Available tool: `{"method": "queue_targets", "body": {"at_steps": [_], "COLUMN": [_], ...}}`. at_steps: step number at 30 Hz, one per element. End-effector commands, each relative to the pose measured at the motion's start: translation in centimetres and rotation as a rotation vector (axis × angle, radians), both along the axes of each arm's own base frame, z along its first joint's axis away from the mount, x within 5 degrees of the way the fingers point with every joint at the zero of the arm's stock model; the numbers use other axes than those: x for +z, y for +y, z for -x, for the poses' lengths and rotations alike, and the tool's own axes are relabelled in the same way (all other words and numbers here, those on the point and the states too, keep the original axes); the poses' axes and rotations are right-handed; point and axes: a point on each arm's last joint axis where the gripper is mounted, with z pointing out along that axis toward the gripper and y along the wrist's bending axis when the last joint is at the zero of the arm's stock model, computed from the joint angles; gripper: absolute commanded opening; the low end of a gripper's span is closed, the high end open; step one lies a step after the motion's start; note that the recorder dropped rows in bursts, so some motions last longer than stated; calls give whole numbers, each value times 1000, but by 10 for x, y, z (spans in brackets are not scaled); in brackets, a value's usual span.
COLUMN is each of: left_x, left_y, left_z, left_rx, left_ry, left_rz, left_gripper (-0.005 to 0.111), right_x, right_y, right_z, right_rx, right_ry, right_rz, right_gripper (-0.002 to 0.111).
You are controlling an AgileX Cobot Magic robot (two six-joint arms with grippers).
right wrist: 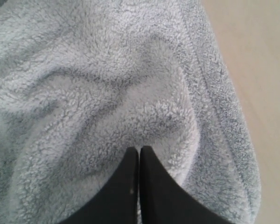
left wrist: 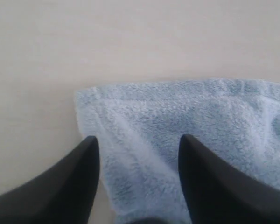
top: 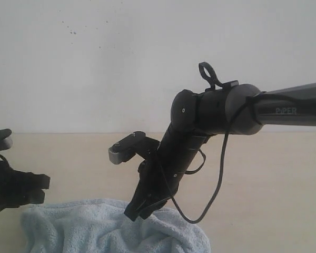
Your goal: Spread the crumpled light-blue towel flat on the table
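Observation:
The left gripper takes hold of the light-blue towel by its edge [top: 27, 224] [left wrist: 104, 165] next, to spread the crumpled towel flat on the tabletop.
The light-blue towel [top: 95, 226] lies bunched at the front of the pale beige table [top: 268, 179]. My right gripper [top: 136, 215] points down into the top of the heap. In the right wrist view its jaws are shut [right wrist: 139, 148] on nothing, with a puckered fold of towel [right wrist: 107, 70] just beyond the tips. My left gripper [top: 42, 188] hovers at the towel's left end, open. In the left wrist view the towel's corner and edge [left wrist: 186, 112] lie below and between the spread fingers, gripper [left wrist: 139, 139], with bare table [left wrist: 84, 42] beyond.
A white wall [top: 95, 63] rises behind the table's far edge. The right arm's long black link [top: 289, 110] reaches in from the right, with a cable [top: 218, 179] looping below it. Bare tabletop [right wrist: 266, 70] lies right of the towel.

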Motion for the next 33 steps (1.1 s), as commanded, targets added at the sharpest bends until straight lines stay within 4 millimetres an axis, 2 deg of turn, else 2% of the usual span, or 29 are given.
{"method": "queue_targets", "body": {"at_steps": [1,10,13,21,28,33], "left_x": [-5,-8,-16,-53,-51,-49], "left_y": [4,35,34,32,23,23], "left_z": [-10,-9,-8,-9,-17,-20], "left_rx": [7,65,53,50,33,25], "left_ry": [11,32,67,184,106,66], "left_rz": [91,87,90,119,227,231], "left_gripper": [50,50,50,50,50,50], "right_x": [5,5,5,5,5,5], "right_y": [-2,-2,-2,-1,-1,-1], "right_z": [1,1,1,0,0,0], "right_rx": [5,9,9,10,13,12], "right_ry": [-1,-5,-7,-19,-24,-26], "right_rz": [-4,-4,-7,-12,-14,-15], "right_gripper": [0,0,0,0,0,0]}}
